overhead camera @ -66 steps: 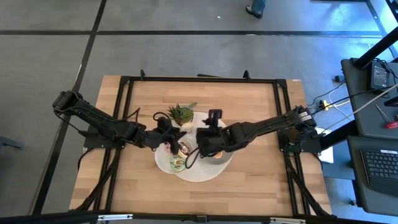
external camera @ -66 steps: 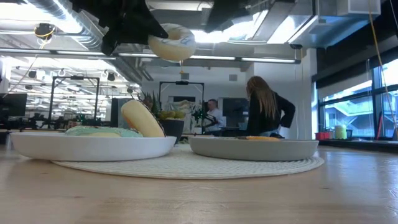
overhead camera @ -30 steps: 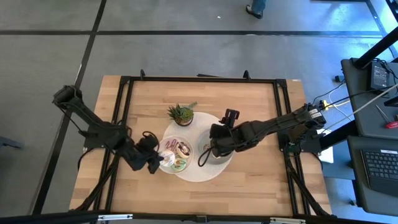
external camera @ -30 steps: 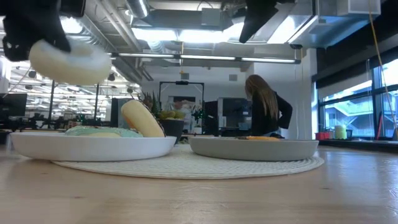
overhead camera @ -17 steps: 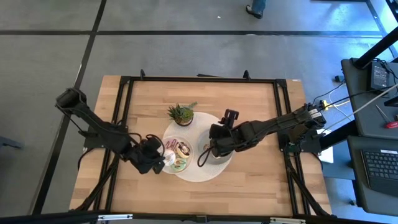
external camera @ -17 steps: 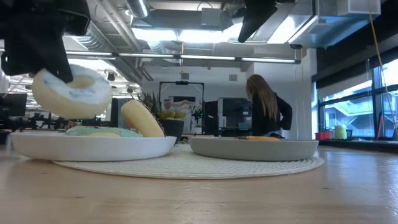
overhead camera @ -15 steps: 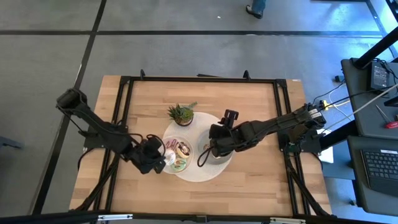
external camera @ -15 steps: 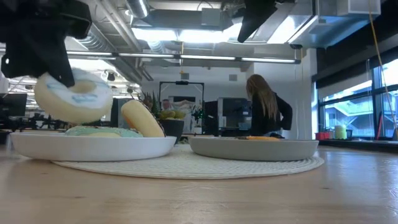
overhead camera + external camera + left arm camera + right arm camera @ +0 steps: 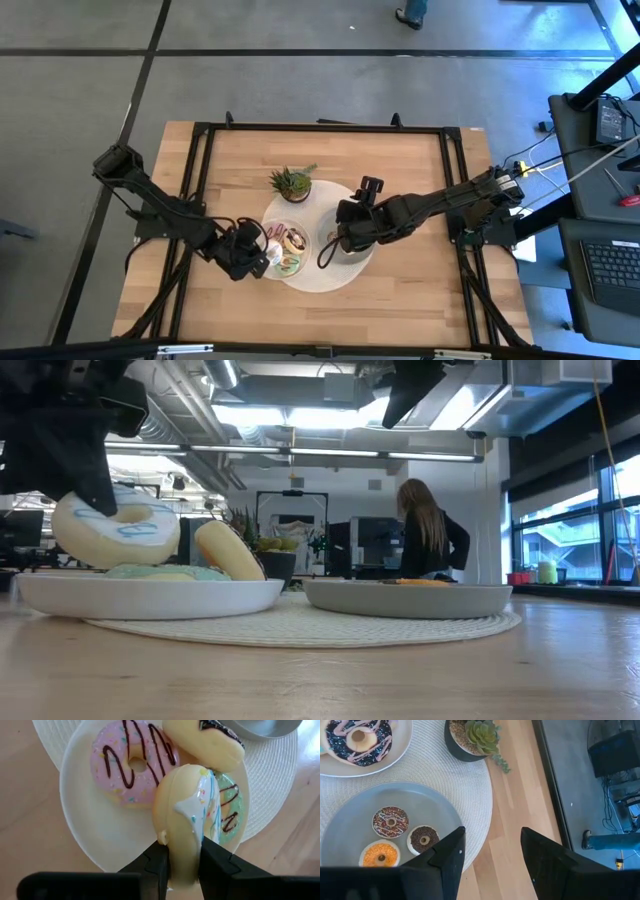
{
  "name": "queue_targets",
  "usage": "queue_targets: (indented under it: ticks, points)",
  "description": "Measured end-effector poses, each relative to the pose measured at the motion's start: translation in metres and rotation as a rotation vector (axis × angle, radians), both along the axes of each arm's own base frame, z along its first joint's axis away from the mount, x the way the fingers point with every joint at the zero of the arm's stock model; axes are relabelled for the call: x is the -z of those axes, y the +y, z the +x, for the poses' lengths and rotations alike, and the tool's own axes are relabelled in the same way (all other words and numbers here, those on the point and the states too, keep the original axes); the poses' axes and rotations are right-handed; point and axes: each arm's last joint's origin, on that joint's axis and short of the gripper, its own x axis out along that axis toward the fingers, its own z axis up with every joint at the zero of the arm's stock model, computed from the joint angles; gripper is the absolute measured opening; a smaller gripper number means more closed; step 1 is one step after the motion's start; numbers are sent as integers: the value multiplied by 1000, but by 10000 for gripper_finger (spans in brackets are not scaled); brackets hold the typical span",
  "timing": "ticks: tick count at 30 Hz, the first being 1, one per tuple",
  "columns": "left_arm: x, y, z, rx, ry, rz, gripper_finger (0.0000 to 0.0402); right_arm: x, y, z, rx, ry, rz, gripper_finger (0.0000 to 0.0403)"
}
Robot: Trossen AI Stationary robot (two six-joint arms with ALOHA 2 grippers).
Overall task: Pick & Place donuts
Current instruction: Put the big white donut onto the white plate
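The white-iced donut (image 9: 182, 820) is over the white plate, inside the plate's rim, and would rest there, so it is time for my left gripper to open now.
My left gripper (image 9: 184, 870) is shut on a white-iced donut with blue drizzle (image 9: 186, 815), low over the white plate (image 9: 82, 820). On that plate lie a pink donut (image 9: 134, 762) and a green donut (image 9: 229, 817), and a chocolate-iced donut (image 9: 228, 550) leans on them. In the low view the held donut (image 9: 115, 525) hangs just over the green one; whether they touch I cannot tell. My right gripper (image 9: 492, 855) is open, high above the grey plate (image 9: 350, 815), which holds three small donuts (image 9: 390, 822). My left gripper pinches the white-iced donut by its rim (image 9: 182, 862) between the two fingers (image 9: 157, 867), which come from above, slanting down. The donut stands on edge, tilted, with its iced face turned toward the green donut and its far rim low over the plate.
A small potted plant (image 9: 291, 183) stands at the far side of the round woven mat (image 9: 320, 280) under both plates. Bare wooden table (image 9: 420, 290) lies around the mat. In the low view a person (image 9: 425, 530) stands in the room behind.
My left gripper has come down toward the white plate with the white-iced donut still held. The donut has dropped from well above the plate to just over the green donut and has tipped from nearly flat to more on edge.
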Motion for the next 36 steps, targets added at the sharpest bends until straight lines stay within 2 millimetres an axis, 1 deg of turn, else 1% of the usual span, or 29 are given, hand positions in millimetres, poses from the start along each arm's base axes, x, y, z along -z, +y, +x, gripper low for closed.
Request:
queue_targets:
  ticks: [10,13,22,25,33,36]
  points:
    - [0,-1,0,8,10,-21,92,0,0,0,0,1,0,193]
    - [0,-1,0,10,13,-27,108,0,0,0,0,1,0,193]
    - [1,0,0,8,41,-68,173,0,0,0,-3,3,-1,193]
    - [1,1,1,26,40,-48,186,0,0,0,-4,4,-2,193]
    - [0,3,2,92,29,43,196,0,0,0,-18,16,-10,193]
    - [0,3,2,94,31,41,195,0,0,0,-20,17,-11,193]
